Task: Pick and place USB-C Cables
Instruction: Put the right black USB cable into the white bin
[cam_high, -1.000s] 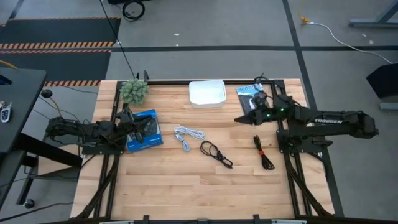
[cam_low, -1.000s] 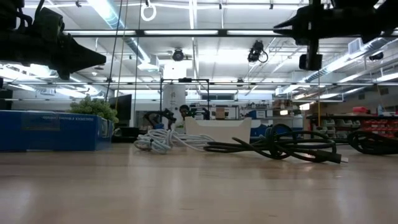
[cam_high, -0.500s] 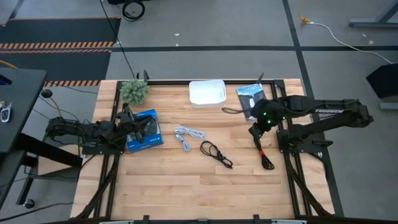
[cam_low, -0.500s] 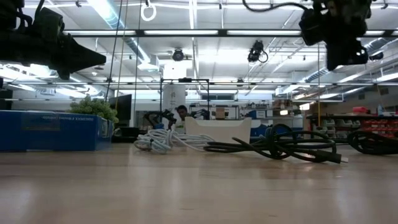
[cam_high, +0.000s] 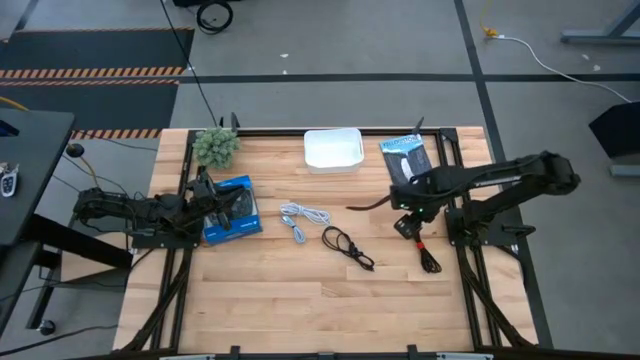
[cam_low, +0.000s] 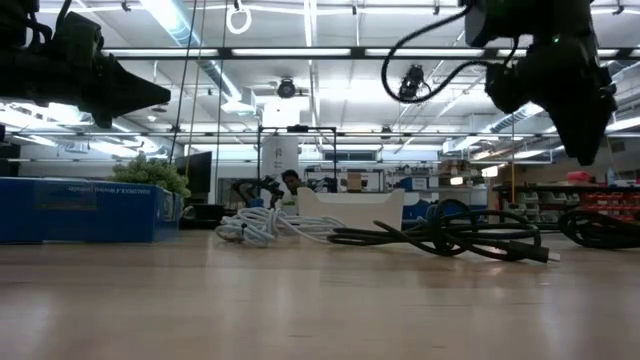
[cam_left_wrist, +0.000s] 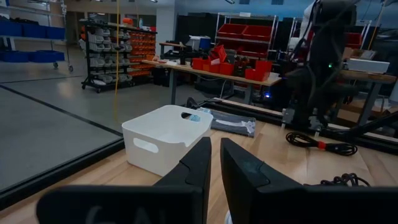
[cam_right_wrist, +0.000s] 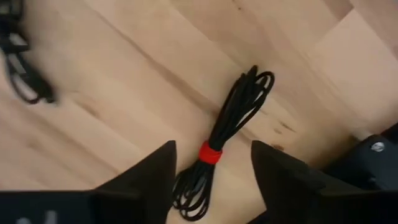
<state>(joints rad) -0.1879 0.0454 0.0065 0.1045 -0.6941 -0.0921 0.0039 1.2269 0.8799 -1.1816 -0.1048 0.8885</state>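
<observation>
I should next grab the red-tied USB-C cable's bundled black parts with my right gripper, to place it in the white tray (cam_high: 334, 150).
Three USB-C cables lie on the wooden table: a white bundle (cam_high: 303, 218), a black bundle (cam_high: 347, 246), and a black bundle with a red tie (cam_high: 424, 247) near the right edge. My right gripper (cam_high: 408, 228) points down above the far end of the red-tied cable (cam_right_wrist: 231, 118). It is open, its fingers stand on either side of the bundle, and it is clear of it (cam_low: 585, 140). My left gripper (cam_high: 213, 200) waits shut at the left, above the blue box (cam_high: 230, 212).
A white tray (cam_high: 333, 160) stands at the far middle, with a flat black-and-blue packet (cam_high: 405, 155) to its right. A small green plant (cam_high: 215, 146) sits at the far left. Bare wood lies along the near edge.
My right gripper has swung from beside the packet toward the table's near edge. It has tipped from level to pointing down and has come lower over the red-tied black cable. The cables have not moved.
</observation>
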